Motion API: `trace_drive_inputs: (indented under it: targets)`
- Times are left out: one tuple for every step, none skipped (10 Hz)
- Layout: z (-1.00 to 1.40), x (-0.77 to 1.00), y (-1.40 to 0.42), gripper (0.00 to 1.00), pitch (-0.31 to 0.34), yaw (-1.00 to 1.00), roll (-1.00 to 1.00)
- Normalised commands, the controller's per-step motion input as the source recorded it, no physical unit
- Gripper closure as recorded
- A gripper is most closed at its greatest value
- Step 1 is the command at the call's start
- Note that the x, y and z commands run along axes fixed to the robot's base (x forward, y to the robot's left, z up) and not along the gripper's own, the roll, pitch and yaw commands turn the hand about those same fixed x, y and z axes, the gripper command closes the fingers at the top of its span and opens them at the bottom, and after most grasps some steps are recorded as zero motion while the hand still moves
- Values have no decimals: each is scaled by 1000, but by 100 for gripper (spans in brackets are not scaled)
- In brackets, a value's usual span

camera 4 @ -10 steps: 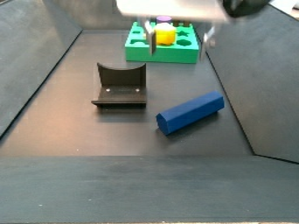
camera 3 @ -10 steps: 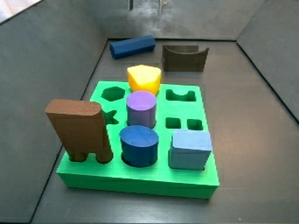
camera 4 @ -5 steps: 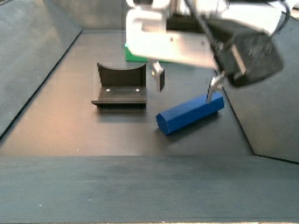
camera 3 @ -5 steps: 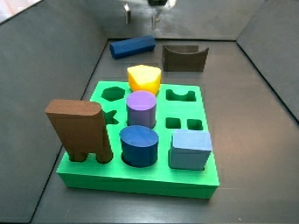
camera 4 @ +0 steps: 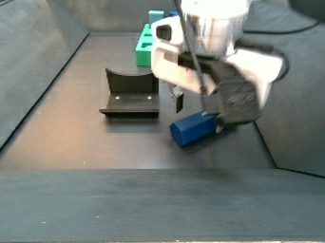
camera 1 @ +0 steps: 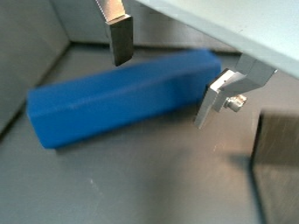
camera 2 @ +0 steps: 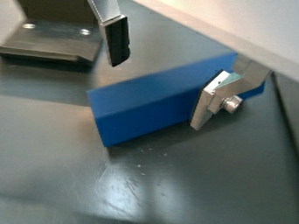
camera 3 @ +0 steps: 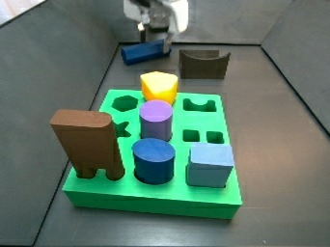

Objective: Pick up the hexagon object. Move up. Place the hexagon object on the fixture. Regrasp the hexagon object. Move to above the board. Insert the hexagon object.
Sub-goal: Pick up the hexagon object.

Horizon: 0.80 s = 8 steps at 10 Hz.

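Note:
I should place the hexagon object on the fixture, so next I should grab it with my gripper by its long sides near one end.
The hexagon object, a long blue bar, lies flat on the dark floor. In both wrist views my gripper is open and low over it. One finger stands off one long side of the bar and the other finger is at the opposite side; neither visibly presses it. In one side view the gripper hides much of the bar. The fixture sits close beside it. The green board lies further off.
On the board stand a tall brown arch block, a yellow piece, a purple cylinder, a blue cylinder and a light blue cube. Sloping grey walls enclose the floor.
My gripper has come down from above over the past second and now straddles the blue bar. The bar, fixture and board have not moved.

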Motion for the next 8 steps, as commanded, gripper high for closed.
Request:
trace_drive_inputs:
  targets:
    - [-769,43,0,0,-173,-686,57]
    - [-809,14,69,0,-154,-614,73]
    - [-851,0,117,0,-131,-549,64]
    - [-574,-226,220,0,-214,-243,0]
    - [0,63,-63,0,30,0,33]
    - [0,0,0,0,0,0,10]
    - [0,0,0,0,0,0,0]
    - [0,0,0,100,0,0,0]
